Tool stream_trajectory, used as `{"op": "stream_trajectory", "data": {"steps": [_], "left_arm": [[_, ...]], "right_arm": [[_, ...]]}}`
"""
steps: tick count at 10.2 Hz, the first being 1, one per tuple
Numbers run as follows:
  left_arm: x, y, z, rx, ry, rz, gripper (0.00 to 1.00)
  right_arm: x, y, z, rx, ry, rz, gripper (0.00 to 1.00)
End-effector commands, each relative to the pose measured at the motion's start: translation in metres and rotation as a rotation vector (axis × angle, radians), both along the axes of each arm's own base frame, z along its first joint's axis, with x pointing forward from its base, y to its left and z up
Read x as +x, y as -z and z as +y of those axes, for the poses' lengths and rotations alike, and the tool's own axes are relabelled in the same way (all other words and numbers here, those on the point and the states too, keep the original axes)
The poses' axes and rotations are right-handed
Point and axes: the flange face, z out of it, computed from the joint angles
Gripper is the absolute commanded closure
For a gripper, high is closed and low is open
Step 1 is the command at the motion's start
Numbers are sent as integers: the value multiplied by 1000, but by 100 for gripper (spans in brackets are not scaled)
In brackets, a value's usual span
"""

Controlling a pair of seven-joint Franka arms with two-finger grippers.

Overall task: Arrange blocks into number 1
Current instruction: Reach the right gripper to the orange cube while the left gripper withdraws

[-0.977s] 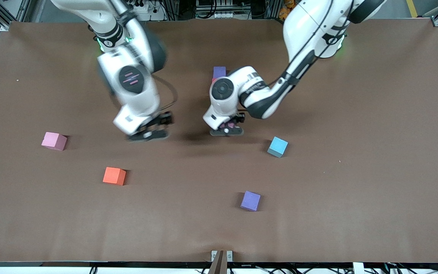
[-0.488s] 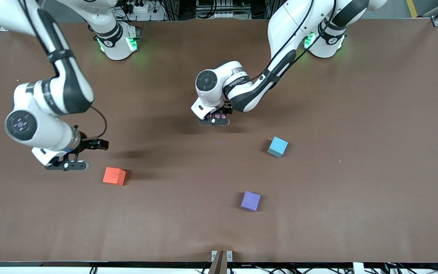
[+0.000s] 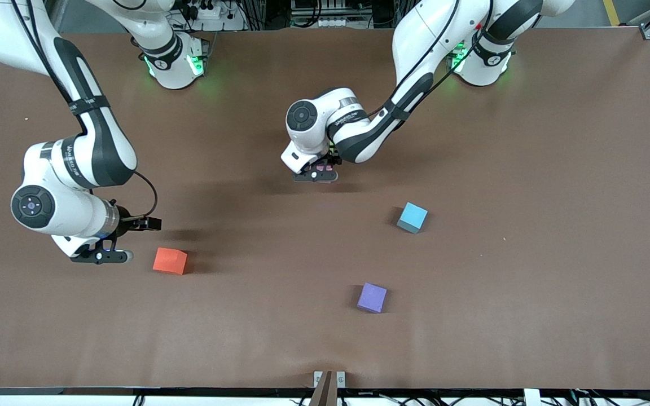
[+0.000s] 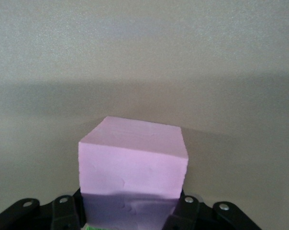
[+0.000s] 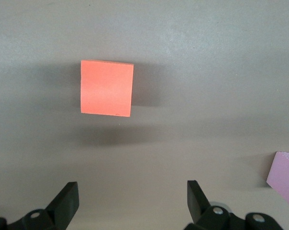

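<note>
The pink block (image 3: pixel 324 168) (image 4: pixel 132 167) sits low at the table and would stand, so it is time for my left gripper to open now.
My left gripper (image 3: pixel 316 173) is shut on a pink block (image 4: pixel 133 158) over the middle of the table; the arm hides whatever lies under it. My right gripper (image 3: pixel 121 241) hangs open and empty (image 5: pixel 132 191) beside the orange block (image 3: pixel 170 260), which lies apart from it on the table (image 5: pixel 107 88). A second pink block (image 5: pixel 284 184) shows at the edge of the right wrist view; in the front view the right arm covers it. A light blue block (image 3: pixel 412 217) and a purple block (image 3: pixel 372 297) lie loose nearer the front camera.
The brown table (image 3: pixel 556 169) is bare toward the left arm's end. Both arm bases stand along its edge farthest from the front camera. A small metal bracket (image 3: pixel 329 379) sits at the edge nearest that camera.
My right arm has swung from the table's middle out toward its own end, stopping beside the orange block and covering the loose pink block. My left gripper drifted slightly away from the front camera, still holding its pink block.
</note>
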Motion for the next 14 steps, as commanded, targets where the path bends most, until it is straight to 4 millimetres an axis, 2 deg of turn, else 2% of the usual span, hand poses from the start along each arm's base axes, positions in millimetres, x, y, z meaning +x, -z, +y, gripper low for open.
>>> {"op": "stream_trajectory", "data": {"steps": [1, 2, 3, 4, 6, 7, 8, 9, 11, 14], "left_arm": [[-7, 5, -1, 18, -1, 16, 100], [-8, 5, -1, 20, -3, 19, 89], [-9, 5, -1, 20, -5, 19, 16], [-9, 3, -2, 18, -13, 15, 0], [12, -21, 4, -3, -48, -21, 0], [29, -55, 10, -29, -71, -66, 0], [56, -90, 28, -47, -111, -110, 0], [78, -114, 49, -41, -138, -134, 0], [123, -160, 102, -21, -149, -166, 0], [184, -180, 185, -4, -132, -162, 0]], "right_arm": [[10, 23, -14, 29, 27, -13, 0], [11, 36, -14, 34, 29, -9, 0], [11, 45, -14, 39, 31, -4, 0], [12, 49, -13, 44, 39, -2, 0], [17, 46, -7, 51, 41, -19, 0], [26, 48, -7, 58, 44, -38, 0], [36, 48, -8, 67, 53, -51, 0], [44, 51, -4, 75, 54, -60, 0], [54, 59, 8, 81, 47, -67, 0], [62, 70, 29, 77, 75, -68, 0]]}}
